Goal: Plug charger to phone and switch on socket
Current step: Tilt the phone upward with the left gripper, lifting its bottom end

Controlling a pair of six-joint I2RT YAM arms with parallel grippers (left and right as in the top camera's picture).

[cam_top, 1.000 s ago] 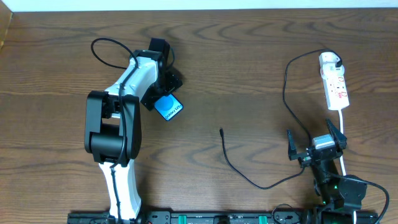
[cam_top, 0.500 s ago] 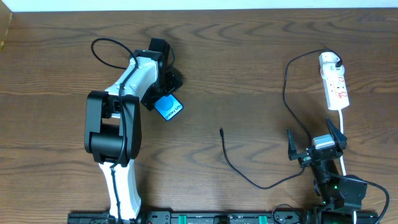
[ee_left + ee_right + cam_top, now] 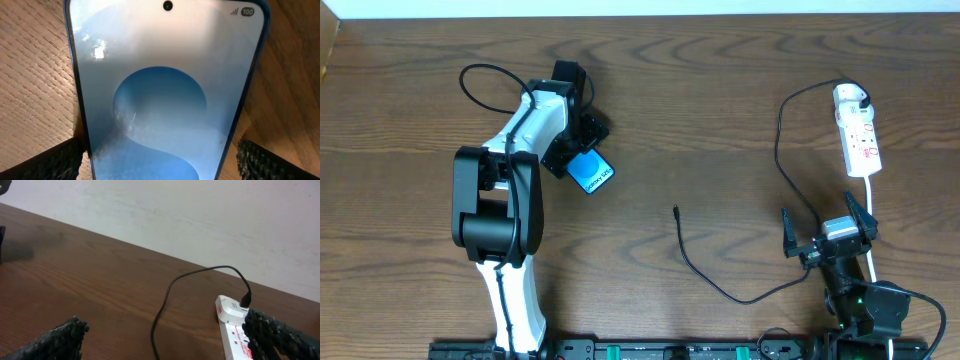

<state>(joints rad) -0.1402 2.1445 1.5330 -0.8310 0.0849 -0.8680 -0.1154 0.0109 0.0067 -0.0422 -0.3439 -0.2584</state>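
Observation:
The fingers of my left gripper are down beside the long edges of the phone, so my left gripper is ready to close on the phone (image 3: 591,173) (image 3: 159,151).
The phone (image 3: 591,173) lies on the table at left centre with its blue screen up; it fills the left wrist view (image 3: 165,100). My left gripper (image 3: 581,149) is open with a finger on each side of the phone's near end, and a thin gap of wood shows at the right finger. The charger, a thin black cable (image 3: 695,270), has its tip (image 3: 676,210) free on the table's middle and runs to the white socket strip (image 3: 860,140) at the right. My right gripper (image 3: 826,233) is open and empty, near the front of the table below the socket (image 3: 231,322).
The socket's white cord (image 3: 872,215) runs down past my right gripper. The black cable loops left of the strip (image 3: 161,307). A pale wall bounds the table's far edge (image 3: 200,215).
My left arm has shifted slightly to the upper left over the phone. The phone, the cable and the right arm have not moved.

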